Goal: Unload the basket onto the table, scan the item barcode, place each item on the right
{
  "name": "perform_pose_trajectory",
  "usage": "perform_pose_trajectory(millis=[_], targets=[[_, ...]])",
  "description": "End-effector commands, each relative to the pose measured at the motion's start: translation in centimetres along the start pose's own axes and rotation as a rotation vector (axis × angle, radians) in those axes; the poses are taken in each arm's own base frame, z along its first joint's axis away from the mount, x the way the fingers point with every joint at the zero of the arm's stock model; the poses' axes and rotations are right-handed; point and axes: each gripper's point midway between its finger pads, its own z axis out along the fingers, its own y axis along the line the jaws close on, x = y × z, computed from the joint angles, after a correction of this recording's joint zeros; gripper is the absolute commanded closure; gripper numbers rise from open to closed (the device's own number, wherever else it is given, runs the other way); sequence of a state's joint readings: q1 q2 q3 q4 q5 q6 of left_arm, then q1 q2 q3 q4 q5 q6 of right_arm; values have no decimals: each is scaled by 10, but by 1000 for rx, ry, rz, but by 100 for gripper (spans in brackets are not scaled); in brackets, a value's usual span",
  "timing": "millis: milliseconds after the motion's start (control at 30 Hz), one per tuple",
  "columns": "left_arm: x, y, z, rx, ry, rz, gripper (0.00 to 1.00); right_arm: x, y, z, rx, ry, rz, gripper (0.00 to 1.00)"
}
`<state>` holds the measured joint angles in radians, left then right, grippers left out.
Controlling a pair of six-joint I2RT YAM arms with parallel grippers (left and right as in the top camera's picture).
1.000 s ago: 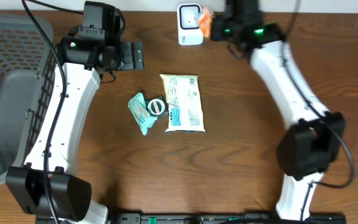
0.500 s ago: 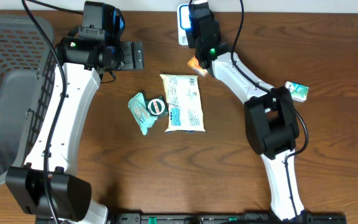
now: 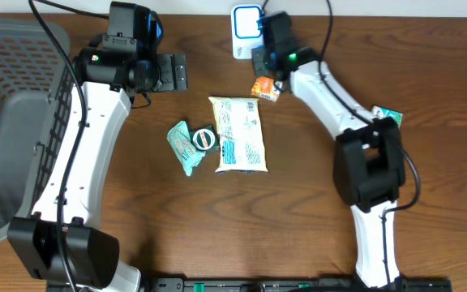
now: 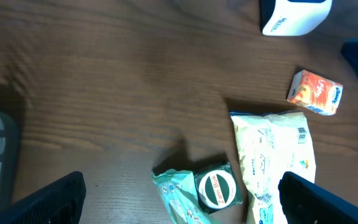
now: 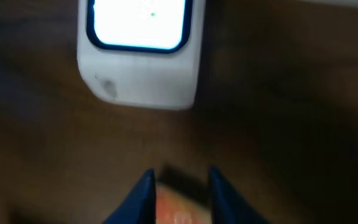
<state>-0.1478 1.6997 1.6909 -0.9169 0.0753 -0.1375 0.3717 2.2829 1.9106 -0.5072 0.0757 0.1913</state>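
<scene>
The small orange box needs its sides free to scan the barcode, so my right gripper should reach the box and grab one end of it.
The small orange packet (image 3: 264,88) (image 4: 314,92) lies on the table just in front of the white scanner (image 3: 247,28) (image 4: 294,15) (image 5: 140,53), whose screen glows. My right gripper (image 3: 266,71) (image 5: 179,180) hovers over the orange packet with its blue fingers (image 5: 143,193) a little apart. The right wrist view shows the orange packet (image 5: 179,208) blurred in the gap below them. In the left wrist view the orange packet rests free on the wood. My left gripper (image 3: 173,71) (image 4: 182,190) stands wide open and empty at the upper left, above the teal packet.
A cream pouch (image 3: 237,134) lies mid-table. Beside it lie a teal packet (image 3: 182,148) and a square dark green pack with a round white label (image 3: 204,138). A small green-and-white box (image 3: 386,118) sits by the right arm. A grey mesh basket (image 3: 6,122) fills the left edge.
The right arm carried the orange packet from the scanner's face down to the table in front of it. Its jaws have parted from the orange packet. The left arm has not moved.
</scene>
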Motion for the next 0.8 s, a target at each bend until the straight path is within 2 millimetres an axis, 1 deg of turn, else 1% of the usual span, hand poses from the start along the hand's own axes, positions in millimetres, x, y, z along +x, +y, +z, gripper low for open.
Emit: perform_pose_trajectory(millis=[0,100,167,300,333,533,633,767], targets=[[-3,1,-5,-4,-14,-6,2,5,-4,-5,-156,67,91,74],[-3,1,-5,-4,-14,-6,2,18,-13,1,-207,124,126,63],[-3,1,-5,-4,-14,-6,2,25,-18,5,-245,151,145,59],[-3,1,-5,-4,-14,-6,2,38,-17,15,-357,195,143,55],[-3,1,-5,-4,-14,-6,2,45,-19,21,-363,212,148,53],[-3,1,-5,-4,-14,-6,2,70,-20,48,-379,261,161,51],[-3,1,-5,-4,-14,-6,2,74,-17,51,-395,269,165,51],[-3,1,-5,-4,-14,-6,2,76,-18,50,-394,280,161,56]])
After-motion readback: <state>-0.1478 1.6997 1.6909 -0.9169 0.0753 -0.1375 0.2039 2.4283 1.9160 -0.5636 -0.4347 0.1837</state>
